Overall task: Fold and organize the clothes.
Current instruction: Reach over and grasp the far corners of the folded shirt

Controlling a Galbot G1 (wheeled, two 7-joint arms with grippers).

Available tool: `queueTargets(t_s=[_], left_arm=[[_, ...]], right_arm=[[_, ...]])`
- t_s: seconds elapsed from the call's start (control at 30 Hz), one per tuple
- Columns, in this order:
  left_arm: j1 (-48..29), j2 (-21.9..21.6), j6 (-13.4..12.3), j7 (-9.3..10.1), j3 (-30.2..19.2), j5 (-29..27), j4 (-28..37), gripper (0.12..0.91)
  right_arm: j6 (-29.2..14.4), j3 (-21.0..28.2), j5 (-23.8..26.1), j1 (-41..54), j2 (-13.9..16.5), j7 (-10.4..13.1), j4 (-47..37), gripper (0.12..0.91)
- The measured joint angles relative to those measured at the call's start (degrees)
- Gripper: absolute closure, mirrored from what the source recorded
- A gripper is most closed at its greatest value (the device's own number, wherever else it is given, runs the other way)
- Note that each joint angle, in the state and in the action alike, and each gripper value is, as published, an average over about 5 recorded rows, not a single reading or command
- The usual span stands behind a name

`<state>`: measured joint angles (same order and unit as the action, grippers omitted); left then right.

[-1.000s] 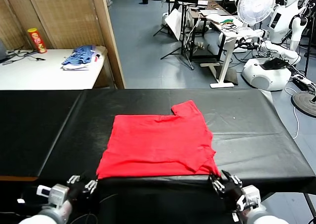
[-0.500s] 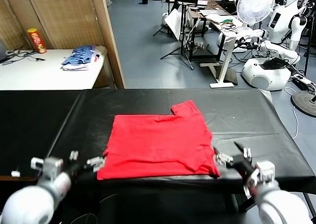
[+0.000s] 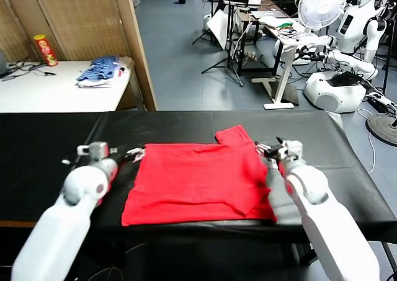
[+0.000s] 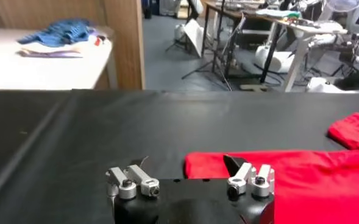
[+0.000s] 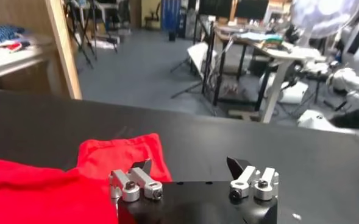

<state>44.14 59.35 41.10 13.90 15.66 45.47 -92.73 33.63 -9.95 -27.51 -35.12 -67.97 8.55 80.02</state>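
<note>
My right gripper is about to fold the shirt's body (image 3: 198,185) in half, so next it should grab its side edge (image 3: 254,147) beside the sleeve.
The red T-shirt (image 3: 197,180) lies folded flat on the black table (image 3: 322,157), one sleeve (image 3: 236,137) sticking out at its far right. No print shows. My left gripper (image 3: 131,152) stands open at the shirt's far left corner; in the left wrist view (image 4: 188,164) the shirt's edge (image 4: 301,176) lies just ahead of its fingers. My right gripper (image 3: 265,148) is open beside the shirt's right edge, next to the sleeve (image 5: 125,155), with the shirt's body (image 5: 39,195) to one side in the right wrist view (image 5: 188,165). Neither gripper holds anything.
A white side table (image 3: 49,95) at the far left carries a blue-and-white fabric pile (image 3: 99,71) and a red can (image 3: 45,50). A wooden partition (image 3: 133,45) stands behind. A fan (image 3: 321,5), desks and other robots (image 3: 338,76) fill the back right.
Both arms have moved from the table's near edge up along the shirt's sides to its far corners. Both grippers stayed open. The shirt has not moved.
</note>
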Motion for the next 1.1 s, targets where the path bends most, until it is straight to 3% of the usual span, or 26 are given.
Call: queueTargets(t_s=[0.3,0.37,0.47,0.63,0.73,0.83,1.1], left_arm=[[-6.4,2.9,0.2,-3.21,-3.3,-1.8,11.1,0.25],[-6.8,3.3,0.1,-4.02,-3.6,-2.1,12.3,0.311],[-7.0,3.6,-0.1,-5.16,-3.9,-2.4,13.2,0.469],[-7.1,4.0,-0.7,-6.28,-4.3,-3.6,13.9,0.754],[-7.2,4.3,-1.1,-6.75,-4.4,-4.5,14.4,0.877],[-7.3,4.5,-1.4,-7.2,-4.4,-4.9,14.4,0.903],[-7.7,4.6,-3.0,-7.51,-3.9,-6.6,12.8,0.904]], right_arm=[[0.3,1.5,0.9,5.6,-4.4,-2.0,-10.6,0.235],[0.4,1.6,0.9,6.0,-5.0,-2.6,-11.9,0.257],[0.4,1.7,1.3,6.4,-5.7,-3.4,-13.2,0.339],[-0.4,1.4,1.7,6.3,-6.6,-3.9,-13.9,0.593],[-0.8,0.8,1.5,6.1,-6.9,-3.8,-13.9,0.76],[-1.4,0.1,1.3,5.8,-7.0,-3.7,-13.7,0.878],[-7.5,-2.1,-2.2,4.2,-5.5,-6.1,-10.3,0.903]])
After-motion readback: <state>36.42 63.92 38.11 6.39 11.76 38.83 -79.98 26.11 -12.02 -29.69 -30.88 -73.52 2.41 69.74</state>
